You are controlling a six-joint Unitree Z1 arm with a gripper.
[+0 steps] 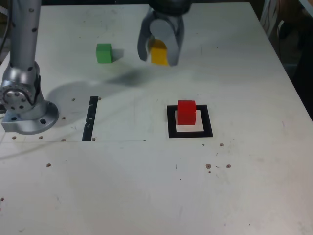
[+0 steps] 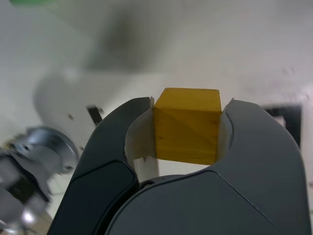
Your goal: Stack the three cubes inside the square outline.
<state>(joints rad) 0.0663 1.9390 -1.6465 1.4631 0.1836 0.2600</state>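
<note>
The yellow cube hangs above the table, well short of the red cube, so my gripper next needs to move it about 10 cm across, over the red cube, and about 5 cm down before releasing it.
My gripper [image 1: 159, 55] is shut on the yellow cube [image 1: 159, 53], holding it above the table at the back middle of the exterior view. The wrist view shows the yellow cube [image 2: 187, 125] clamped between both dark jaws. The red cube [image 1: 186, 112] sits inside the black square outline [image 1: 190, 131], nearer the front and to the exterior view's right of the gripper. The green cube [image 1: 103, 53] rests on the table to the exterior view's left of the gripper. A corner of the square outline [image 2: 288, 117] shows in the wrist view.
The arm's silver base [image 1: 25, 105] stands at the exterior view's left edge. A straight black tape strip [image 1: 91, 118] lies beside it. Small dark specks dot the white table [image 1: 146, 186]. The table's right edge runs diagonally at the exterior view's right.
</note>
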